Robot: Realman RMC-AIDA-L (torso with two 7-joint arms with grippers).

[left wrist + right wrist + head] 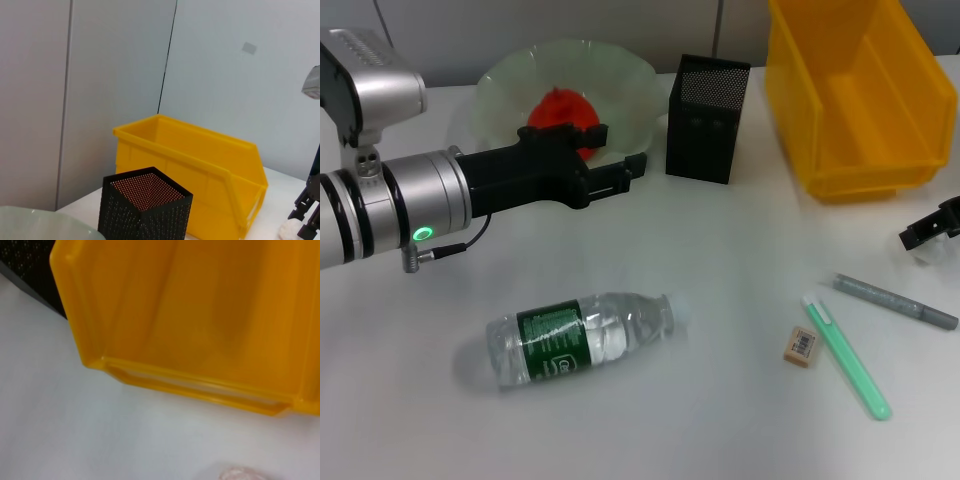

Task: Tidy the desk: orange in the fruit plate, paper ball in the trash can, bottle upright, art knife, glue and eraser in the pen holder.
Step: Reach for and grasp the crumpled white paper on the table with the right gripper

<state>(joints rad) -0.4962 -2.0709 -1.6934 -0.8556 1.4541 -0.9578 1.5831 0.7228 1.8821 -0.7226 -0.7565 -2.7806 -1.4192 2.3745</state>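
Note:
My right gripper has its fingers beside the crumpled sides of the paper ball [242, 474], so it is ready to close. Closing now would hold the paper ball.
The orange [558, 108] lies in the pale green fruit plate [640, 90]. My left gripper [615, 152] is open over the plate's front rim, just in front of the orange. The bottle [580, 338] lies on its side on the desk [720, 260]. The eraser [801, 345], the green art knife [847, 357] and the grey glue stick [895, 302] lie at the front right. The pen holder [708, 118] stands beside the yellow trash can [855, 90]. My right gripper [930, 230] hovers at the right edge over the paper ball [290, 231], which also shows in the right wrist view [241, 474].
The trash can [200, 170] and the pen holder [145, 207] stand close together at the back, before a grey wall. The trash can's front lip [190, 385] is just beyond the paper ball.

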